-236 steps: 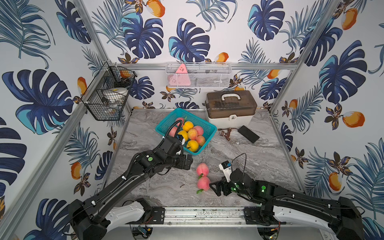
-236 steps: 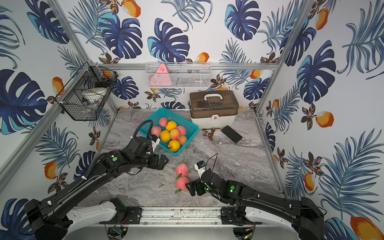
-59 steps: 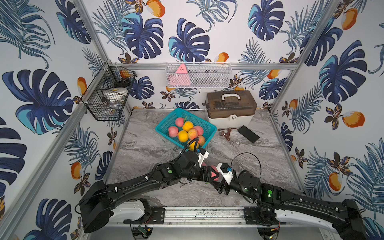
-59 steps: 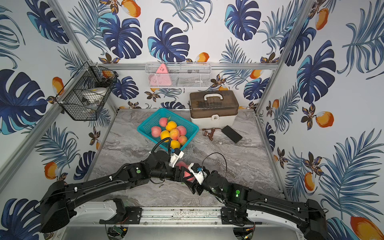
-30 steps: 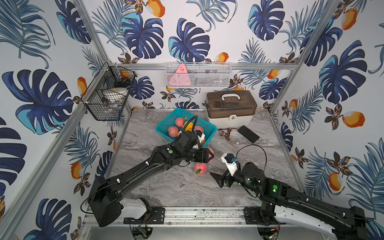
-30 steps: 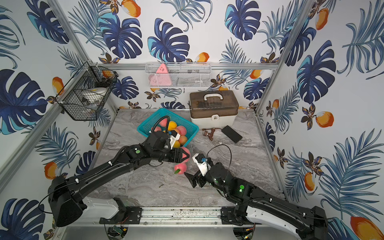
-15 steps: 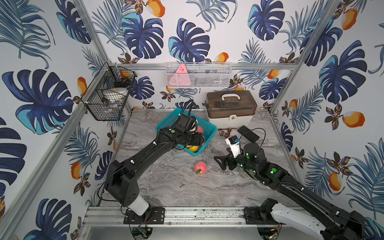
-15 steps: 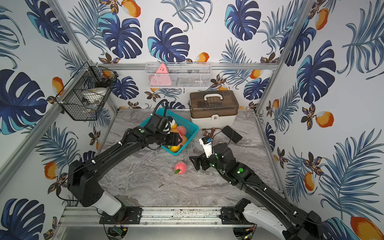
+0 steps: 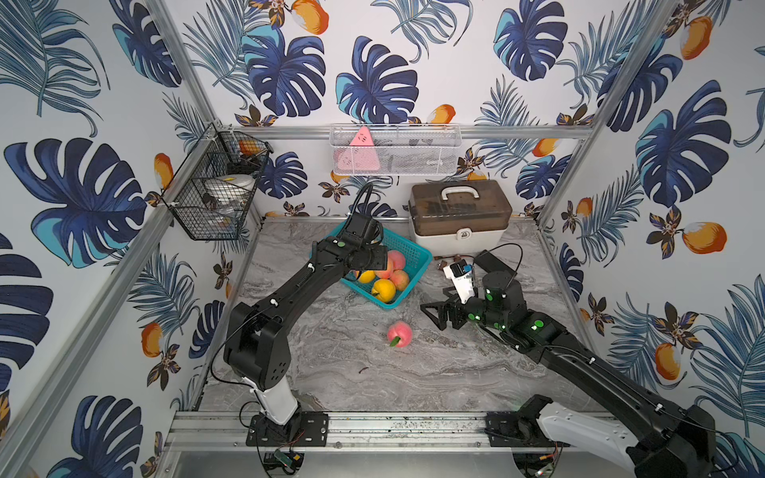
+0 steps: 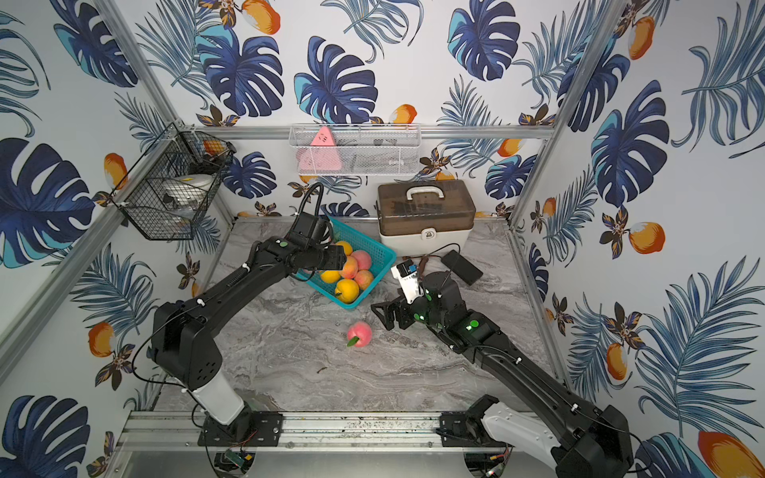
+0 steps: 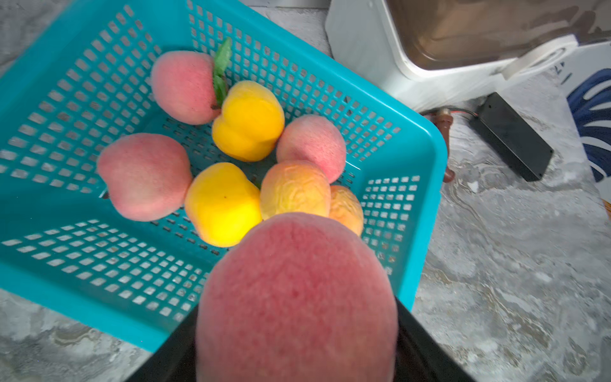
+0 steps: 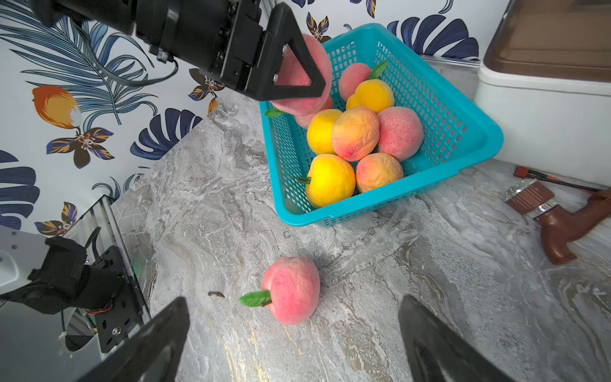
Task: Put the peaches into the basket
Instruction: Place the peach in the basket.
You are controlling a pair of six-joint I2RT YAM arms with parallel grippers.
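My left gripper should lower the pink-red peach [image 11: 297,297] toward the basket's open front mesh [image 11: 143,261] before it lets go, because the peach is hanging high over other peaches.
The teal basket [image 9: 419,253] [image 10: 377,248] stands at the back of the marble table and holds several pink and yellow peaches [image 12: 355,133]. My left gripper [image 9: 383,261] [image 12: 299,77] hangs over the basket's left part, shut on a pink-red peach [image 11: 297,297] [image 12: 305,71]. That peach hides its fingertips in the left wrist view. One pink peach with a green leaf [image 9: 400,333] [image 10: 359,333] [image 12: 292,291] lies alone on the table in front of the basket. My right gripper [image 9: 432,315] [image 12: 292,299] stands open just right of that peach, not touching it.
A white box with a brown lid [image 9: 459,215] stands right of the basket. A small black box [image 9: 492,260] and a brown tap-like piece [image 12: 555,228] lie near it. A black wire rack [image 9: 215,198] and a white mesh tray [image 9: 393,149] hang on the walls.
My left gripper has carried its peach from the table's middle back over the basket. My right arm has risen and moved towards the back of the table, still open. The loose peach has stayed put.
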